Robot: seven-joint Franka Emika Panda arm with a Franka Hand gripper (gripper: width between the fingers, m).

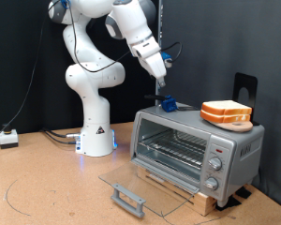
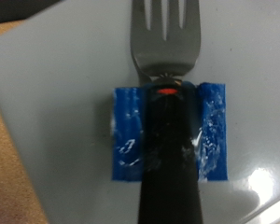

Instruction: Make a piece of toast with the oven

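I will next grab the fork by its black handle (image 2: pixel 168 131) with my gripper, because the fork's metal teeth are at its front end.
The silver oven (image 1: pixel 192 150) stands at the exterior view's right. Its glass door (image 1: pixel 145 180) is dropped flat and the wire rack (image 1: pixel 173 148) inside is bare. On the oven's top at the right, the piece of toast (image 1: pixel 226 110) lies on a second, similar slice. My gripper (image 1: pixel 161 86) hangs just above the top's left end, over a fork with a blue block (image 1: pixel 169 105) on its handle. The wrist view looks straight down on the fork (image 2: pixel 166 56) and the blue block (image 2: pixel 131 131). My fingers do not show there.
The door's grey bar handle (image 1: pixel 128 197) juts out over the brown floor in front. Two knobs (image 1: pixel 215 165) sit on the oven's right face. A black stand (image 1: pixel 244 89) rises behind the oven. The robot's white base (image 1: pixel 96 131) is at the left.
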